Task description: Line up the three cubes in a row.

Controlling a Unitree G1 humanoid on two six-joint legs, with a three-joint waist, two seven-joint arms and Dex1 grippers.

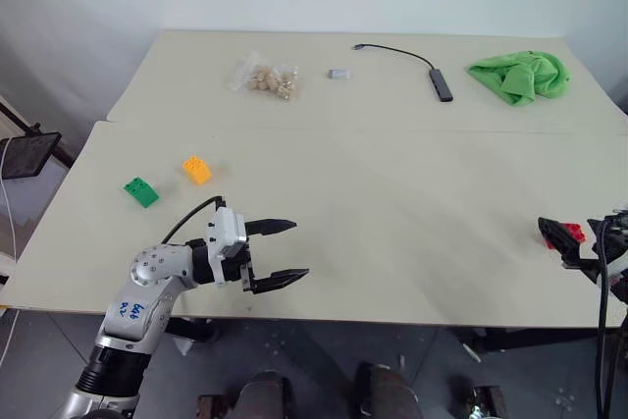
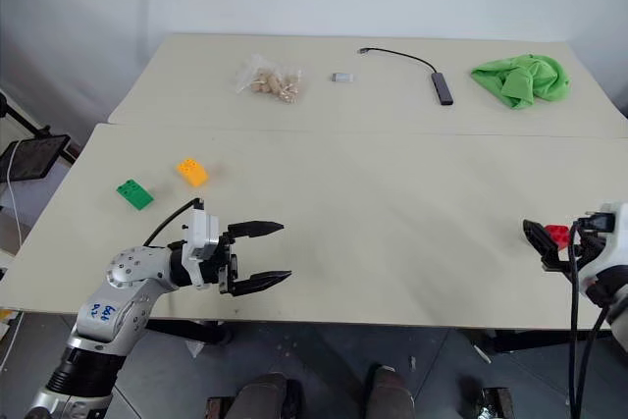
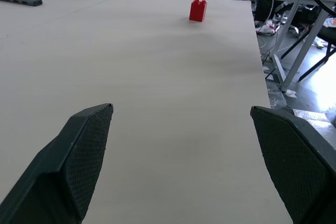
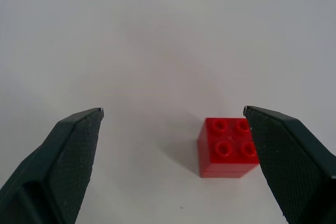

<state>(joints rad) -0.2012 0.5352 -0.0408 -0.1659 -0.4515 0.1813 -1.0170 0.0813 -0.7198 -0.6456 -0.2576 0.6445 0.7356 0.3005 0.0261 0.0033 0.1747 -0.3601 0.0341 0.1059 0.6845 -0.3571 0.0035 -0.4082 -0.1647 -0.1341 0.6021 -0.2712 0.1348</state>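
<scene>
I need to lower my right gripper first and then close it on the red cube [image 1: 574,233] [image 4: 227,147]. My fingers stop above the cube, so they would miss it if I closed now.
The red cube [image 4: 227,147] sits on the table near its right edge, between the open fingers of my right gripper [image 1: 555,245] and close to one finger; it also shows far across the table as a red cube [image 3: 198,10]. An orange-yellow cube [image 1: 196,170] and a green cube [image 1: 140,191] lie apart at the left side of the table. My left gripper [image 1: 286,252] hovers open and empty near the front edge, to the right of those two cubes, pointing across the table.
At the back of the table lie a green cloth [image 1: 520,77], a dark cable with an adapter [image 1: 440,82], a small grey piece [image 1: 340,75] and a clear bag of beige pieces [image 1: 267,78]. A seam [image 1: 392,129] runs across the table top.
</scene>
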